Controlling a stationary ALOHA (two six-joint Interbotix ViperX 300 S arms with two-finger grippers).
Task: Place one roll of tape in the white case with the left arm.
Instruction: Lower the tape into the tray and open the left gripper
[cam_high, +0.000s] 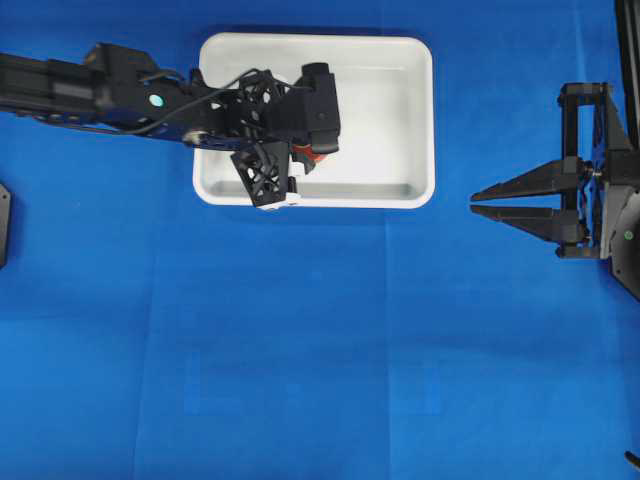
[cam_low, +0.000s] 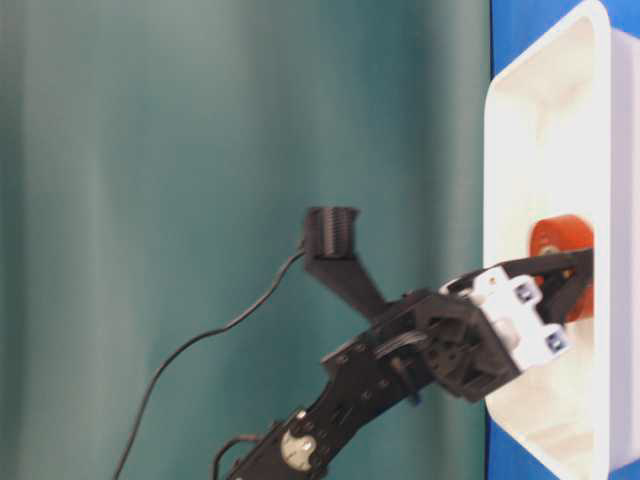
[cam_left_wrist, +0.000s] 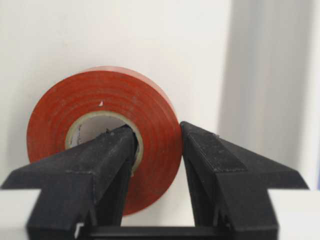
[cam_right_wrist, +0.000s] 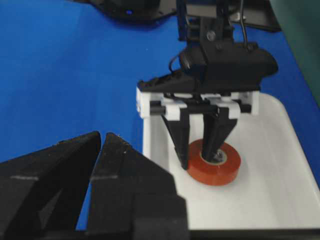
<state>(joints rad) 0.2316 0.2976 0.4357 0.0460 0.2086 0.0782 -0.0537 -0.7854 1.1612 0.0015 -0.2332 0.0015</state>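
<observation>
My left gripper opens now, since the roll of tape (cam_high: 312, 153) (cam_left_wrist: 155, 120) sits on the white case's bottom, inside the case's rim, and would stay there.
The red-orange roll of tape (cam_right_wrist: 222, 167) is held low over the floor of the white case (cam_right_wrist: 270, 200), near its middle in the overhead view. My left gripper (cam_right_wrist: 197, 161) points straight down onto it. One finger stands in the pale core and the other against the outer wall, so the jaws are shut on the roll's side (cam_left_wrist: 160, 135). From above, the wrist camera hides most of the roll (cam_high: 316, 157). My right gripper (cam_high: 473, 201) waits far to the right, its fingers a narrow gap apart with nothing between them.
The white case (cam_high: 380, 110) sits at the back middle of the blue cloth. The left arm (cam_high: 110, 90) reaches in over the case's left rim. A dark green curtain (cam_low: 200, 150) hangs behind the table.
</observation>
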